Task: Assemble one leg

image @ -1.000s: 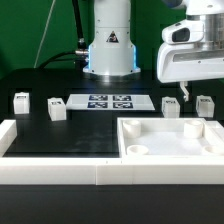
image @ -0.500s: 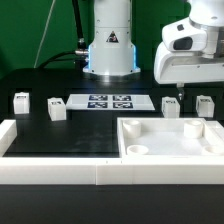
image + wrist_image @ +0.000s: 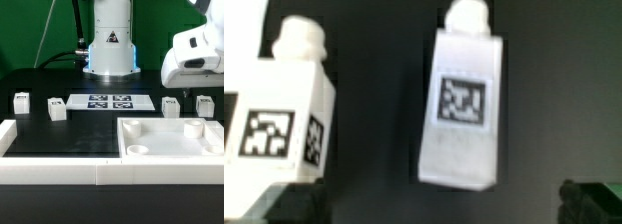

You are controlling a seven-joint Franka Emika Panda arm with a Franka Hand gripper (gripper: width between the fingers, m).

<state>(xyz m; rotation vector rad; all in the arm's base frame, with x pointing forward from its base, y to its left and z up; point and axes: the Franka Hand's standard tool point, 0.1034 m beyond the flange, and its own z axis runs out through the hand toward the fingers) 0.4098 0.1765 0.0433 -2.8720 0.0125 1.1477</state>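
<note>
My gripper will next grip the leg by its tagged square body (image 3: 205,107) (image 3: 459,112), so its round end stays free to go into the white tray-like piece.
Four small white legs with square tags stand on the black table: two at the exterior view's left (image 3: 21,100) (image 3: 57,108) and two at its right (image 3: 170,105) (image 3: 205,105). My gripper (image 3: 188,88) hangs above the right pair, its white hand filling the upper right. In the wrist view two legs lie below me, one near the middle (image 3: 464,110) and one at the side (image 3: 287,110). The gripper (image 3: 438,205) is open and empty, and its dark fingertips (image 3: 594,200) show only at the picture's edge, apart from both legs.
The marker board (image 3: 110,102) lies flat between the leg pairs. A large white square tray-like piece (image 3: 205,148) with round corner recesses sits at the front right. A low white wall (image 3: 60,165) runs along the front and left. The robot base (image 3: 108,45) stands at the back.
My hand has moved toward the exterior view's right. The legs have not moved.
</note>
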